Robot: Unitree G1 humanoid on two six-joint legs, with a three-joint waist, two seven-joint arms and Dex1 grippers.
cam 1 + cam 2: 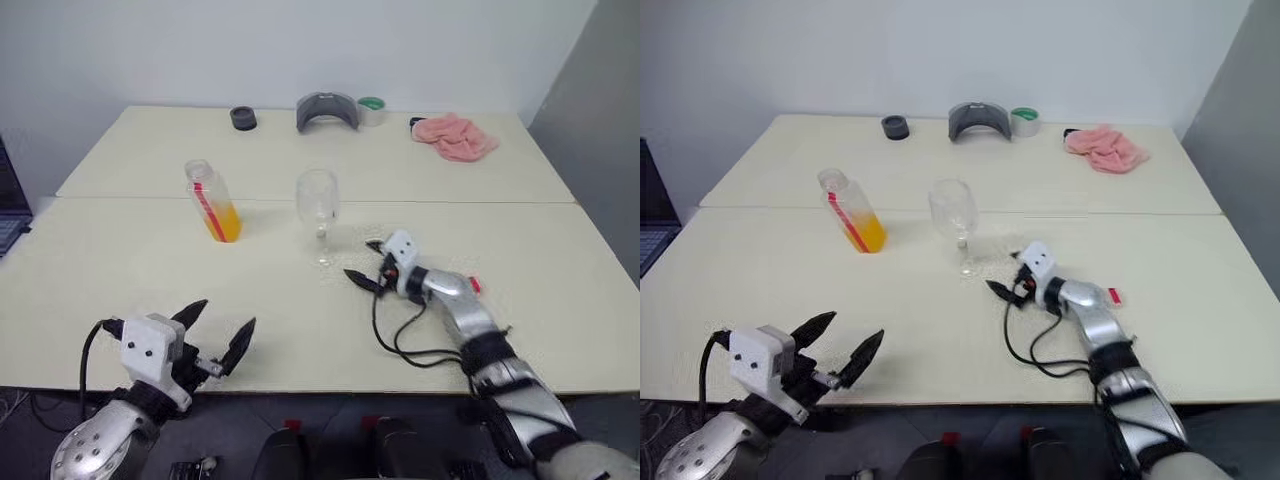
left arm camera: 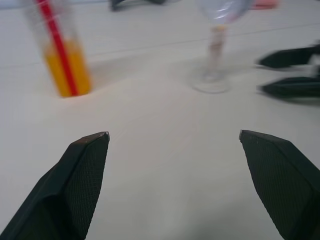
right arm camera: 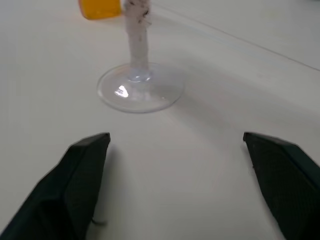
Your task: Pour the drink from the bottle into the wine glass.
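The bottle's top sides slope in toward its opening, so next my left gripper should pick up the bottle by the flat sides of its lower body (image 1: 221,216) (image 2: 67,67) to pour.
The clear squarish bottle (image 1: 212,200) with a red strip stands upright on the table, left of centre, with the orange drink (image 1: 224,222) in its lower part. To its right the wine glass (image 1: 318,198) stands upright, its bowl holding no liquid. My right gripper (image 1: 362,260) lies low over the table just right of the glass foot (image 3: 140,90), open, with nothing between its fingers. My left gripper (image 1: 225,315) hovers at the table's near edge, open, pointing toward the bottle (image 2: 62,60) and the glass (image 2: 215,55).
At the table's far edge sit a black round thing (image 1: 243,118), a grey curved object (image 1: 327,110), a green-and-white tape roll (image 1: 371,110) and a pink cloth (image 1: 455,136). A small red item (image 1: 473,286) lies by my right forearm. A seam (image 1: 150,197) crosses the tabletop.
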